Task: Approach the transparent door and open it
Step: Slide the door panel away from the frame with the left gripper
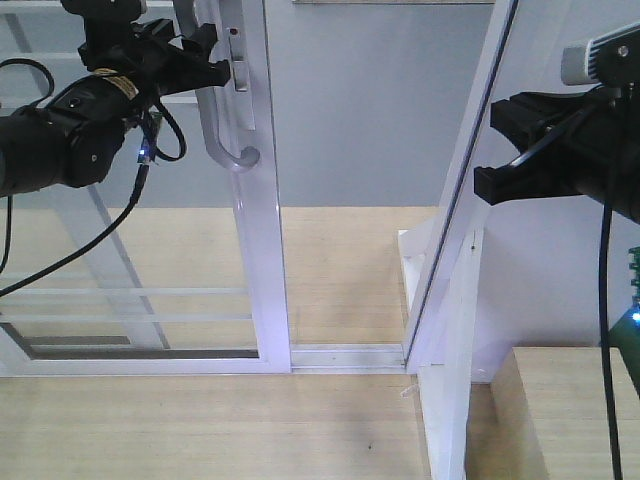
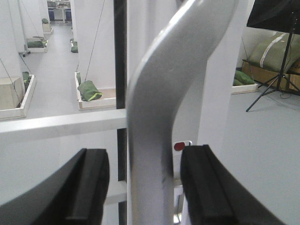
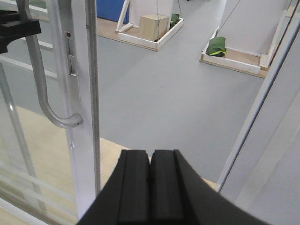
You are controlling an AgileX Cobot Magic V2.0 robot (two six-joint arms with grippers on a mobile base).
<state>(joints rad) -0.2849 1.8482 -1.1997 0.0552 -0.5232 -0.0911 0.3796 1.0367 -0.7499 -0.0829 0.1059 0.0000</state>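
I should slide the transparent door further by its curved silver handle [image 1: 215, 130] with my left gripper next, because the door is only partly open.
The transparent door [image 1: 150, 260] fills the left of the front view, clear glass with thin white bars in a white frame. Its curved silver handle [image 1: 215, 130] hangs on the right stile [image 1: 262, 250]. My left gripper [image 1: 215, 60] is open at the top of the handle. In the left wrist view the handle [image 2: 154, 140] runs between the two black fingers [image 2: 89, 187], with a small gap on each side. My right gripper [image 3: 150, 187] is shut on nothing, held back right of the door; it sees the handle [image 3: 40, 89] at its left.
A gap of grey floor lies between the stile and the slanted white frame [image 1: 450, 250] on the right. A floor track [image 1: 345, 355] crosses the threshold. A wooden box [image 1: 560, 410] stands at the lower right. Beyond the glass are white trays with green bags [image 3: 216, 47].
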